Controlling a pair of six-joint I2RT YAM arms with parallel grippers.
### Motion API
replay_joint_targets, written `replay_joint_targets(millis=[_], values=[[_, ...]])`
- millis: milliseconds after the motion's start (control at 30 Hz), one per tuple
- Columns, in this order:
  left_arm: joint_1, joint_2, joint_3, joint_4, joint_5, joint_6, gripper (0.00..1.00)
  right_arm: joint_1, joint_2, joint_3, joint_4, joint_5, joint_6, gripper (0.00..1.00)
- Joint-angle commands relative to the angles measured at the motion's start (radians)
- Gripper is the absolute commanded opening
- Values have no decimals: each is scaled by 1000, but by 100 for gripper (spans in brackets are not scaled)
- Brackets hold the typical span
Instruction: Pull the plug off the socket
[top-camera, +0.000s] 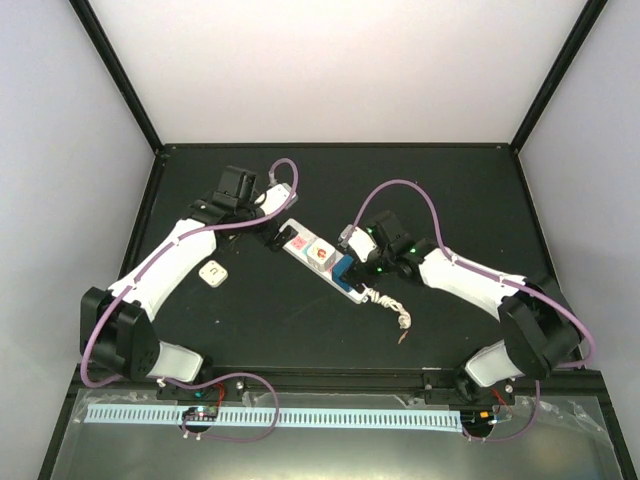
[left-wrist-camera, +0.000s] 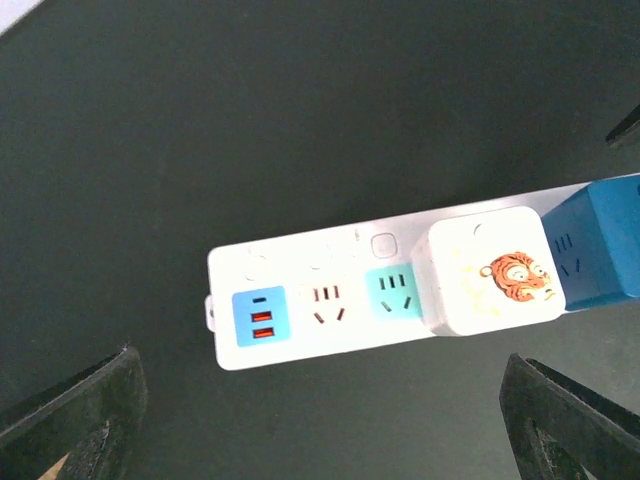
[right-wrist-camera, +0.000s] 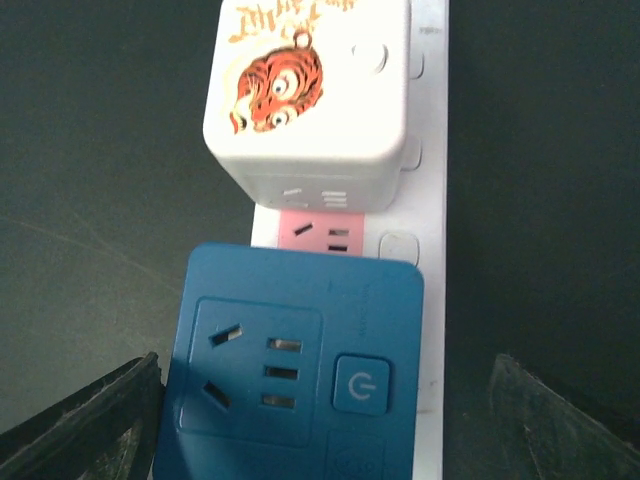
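Note:
The white tiger plug (top-camera: 321, 254) (left-wrist-camera: 493, 271) needs to come off the socket. My left gripper should grab it next by its opposite sides, with the tiger side between my fingers.
The long white socket strip (top-camera: 305, 250) lies diagonally mid-table. Two cube plugs sit in it: a white one with a tiger picture (top-camera: 320, 255) and a blue one (top-camera: 343, 268). My left gripper (top-camera: 277, 238) is open at the strip's far end. In the left wrist view the strip (left-wrist-camera: 300, 345) shows its blue USB face, a pink outlet and a green outlet, with my open fingers (left-wrist-camera: 75, 415) low on either side. My right gripper (top-camera: 353, 260) is open, and its fingers (right-wrist-camera: 85, 430) straddle the blue cube (right-wrist-camera: 290, 370), apart from it. The tiger cube (right-wrist-camera: 310, 90) stands beyond it.
A loose small white cube adapter (top-camera: 213, 272) lies left of the strip. The strip's short bundled white cord (top-camera: 385, 300) trails toward the near right. Black frame posts and white walls border the dark table.

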Motion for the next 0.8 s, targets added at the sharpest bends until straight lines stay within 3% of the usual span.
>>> replay_joint_targets(millis=[0, 200, 433, 767], values=[[-23, -28, -23, 11, 22, -52, 99, 0, 23, -33, 12, -32, -15, 89], [-30, -39, -49, 26, 17, -48, 99, 4, 54, -28, 15, -7, -13, 87], [-33, -35, -69, 42, 39, -84, 99, 31, 56, -29, 70, 23, 26, 70], [-40, 10, -90, 34, 44, -110, 96, 99, 145, 30, 124, 76, 107, 63]])
